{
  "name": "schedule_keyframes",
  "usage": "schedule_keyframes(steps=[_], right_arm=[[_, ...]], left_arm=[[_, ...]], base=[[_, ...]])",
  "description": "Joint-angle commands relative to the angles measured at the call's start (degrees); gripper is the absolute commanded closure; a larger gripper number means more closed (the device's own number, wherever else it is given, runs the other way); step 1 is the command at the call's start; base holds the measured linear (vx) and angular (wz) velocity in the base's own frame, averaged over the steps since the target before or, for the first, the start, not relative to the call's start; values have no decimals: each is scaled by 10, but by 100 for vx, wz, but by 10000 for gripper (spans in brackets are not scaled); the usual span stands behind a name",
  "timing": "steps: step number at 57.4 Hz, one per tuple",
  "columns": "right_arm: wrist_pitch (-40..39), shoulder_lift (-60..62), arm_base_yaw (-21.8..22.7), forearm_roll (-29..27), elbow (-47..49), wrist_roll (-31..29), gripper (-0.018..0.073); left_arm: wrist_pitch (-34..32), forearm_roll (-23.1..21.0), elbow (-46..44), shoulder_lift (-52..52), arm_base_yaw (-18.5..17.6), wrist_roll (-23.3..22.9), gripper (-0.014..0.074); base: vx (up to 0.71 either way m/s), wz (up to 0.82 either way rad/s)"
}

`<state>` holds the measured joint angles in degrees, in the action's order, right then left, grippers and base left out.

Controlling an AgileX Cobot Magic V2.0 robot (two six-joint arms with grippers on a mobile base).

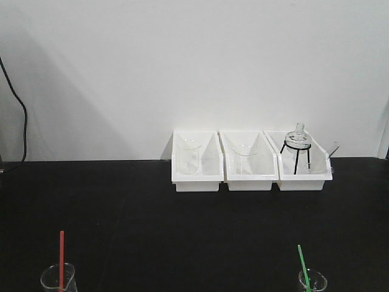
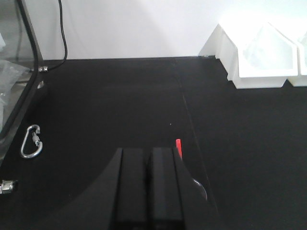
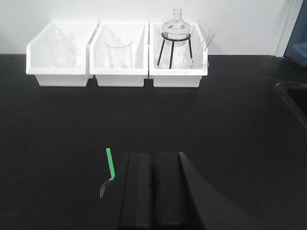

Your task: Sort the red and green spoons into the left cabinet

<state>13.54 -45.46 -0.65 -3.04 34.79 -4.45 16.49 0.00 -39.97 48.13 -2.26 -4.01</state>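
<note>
My right gripper should sort the green spoon into the left cabinet, so it needs to grab the spoon by its upright handle (image 1: 301, 255) next.
The red spoon (image 1: 61, 255) stands handle-up in a glass beaker (image 1: 58, 280) at the front left of the black table. The green spoon (image 1: 303, 266) leans in a smaller beaker (image 1: 313, 281) at the front right. My left gripper (image 2: 147, 149) is shut with nothing in it, and the red spoon's tip (image 2: 178, 146) pokes up just right of its fingers. My right gripper (image 3: 154, 154) is shut and holds nothing, with the green spoon (image 3: 110, 164) just left of it. The left cabinet is in view.
Three white bins (image 1: 196, 179) stand in a row at the back by the wall, holding beakers and a flask on a black tripod (image 1: 297, 151). A metal carabiner (image 2: 31, 142) lies at the far left beside a dark-framed grey opening (image 2: 19, 72). A sink edge (image 3: 293, 98) lies at the right.
</note>
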Motion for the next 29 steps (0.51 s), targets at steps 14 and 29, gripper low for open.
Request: schedule_keyframes(steps=[14,29], right_arm=[[-52,-4,3,-1,21,-15,43],[-16,-38,1,2,52,-35,-134]], left_arm=[[-51,0,-20,9,0,-2,218],[-34,0,-20,10,0,-8,3]], base=[[0,0],[0,0]])
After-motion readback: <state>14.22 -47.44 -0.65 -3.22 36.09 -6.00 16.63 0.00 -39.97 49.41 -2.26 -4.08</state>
